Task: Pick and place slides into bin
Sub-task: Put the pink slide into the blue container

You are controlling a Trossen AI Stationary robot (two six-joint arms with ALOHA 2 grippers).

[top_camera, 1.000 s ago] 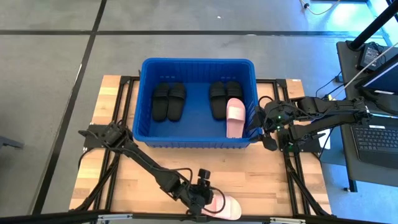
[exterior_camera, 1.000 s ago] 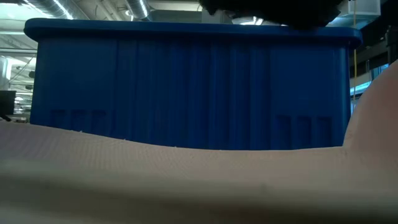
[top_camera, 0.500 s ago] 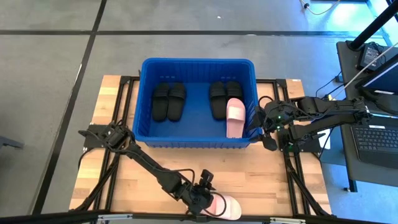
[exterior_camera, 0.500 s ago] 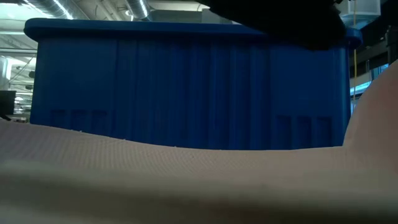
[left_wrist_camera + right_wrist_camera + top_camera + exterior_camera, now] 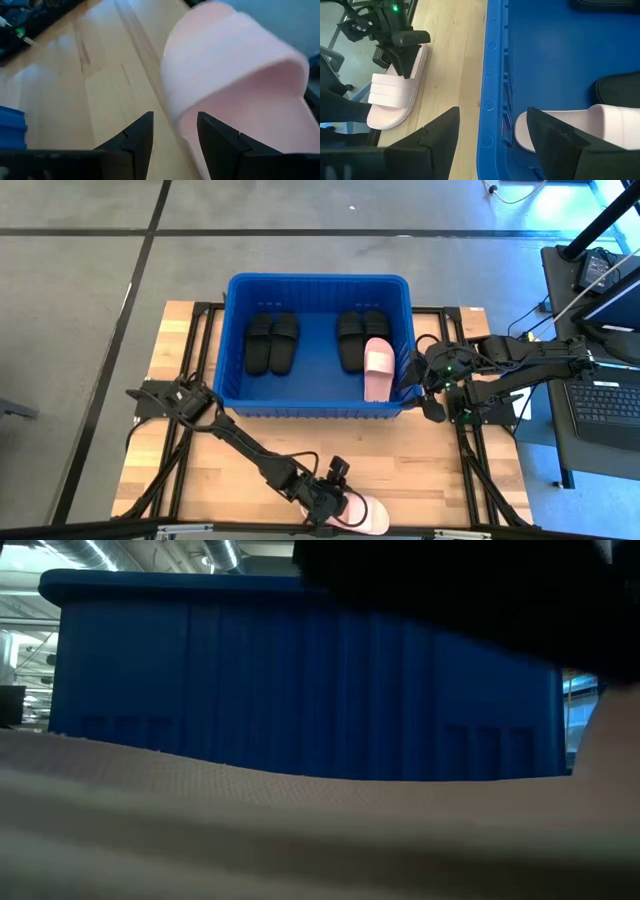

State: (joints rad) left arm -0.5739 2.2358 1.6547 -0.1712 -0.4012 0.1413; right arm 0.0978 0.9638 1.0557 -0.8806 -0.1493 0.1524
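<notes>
The left gripper takes hold of the pink slide by the side edge of its strap (image 5: 176,104) next to place it in the blue bin.
A pale pink slide (image 5: 366,514) lies sole down at the table's near edge; it also shows in the left wrist view (image 5: 235,75) and the right wrist view (image 5: 395,95). My left gripper (image 5: 342,500) is open, its fingers astride the slide's side edge (image 5: 172,117), one over the footbed and one over the table. The blue bin (image 5: 318,280) holds two pairs of black slides (image 5: 271,343) (image 5: 358,338) and another pale pink slide (image 5: 378,368). My right gripper (image 5: 412,370) is open and empty, its fingers on either side of the bin's near wall, by the right corner (image 5: 490,100). My left gripper comes at the pink slide slanting down from the table's left, open around its side edge. I cannot tell whether a finger touches it. The slide lies flat on the table.
The bin's ribbed near wall (image 5: 300,680) fills the low view behind the slide. Bare wooden table top (image 5: 430,465) lies between the bin and the near edge. A laptop (image 5: 605,400) stands beyond the table's right edge.
My left gripper has gone a little toward the table's right edge and down, closing in on the pink slide at the near edge. The slide has shifted a little to the right. My right gripper has kept still at the bin's right wall.
</notes>
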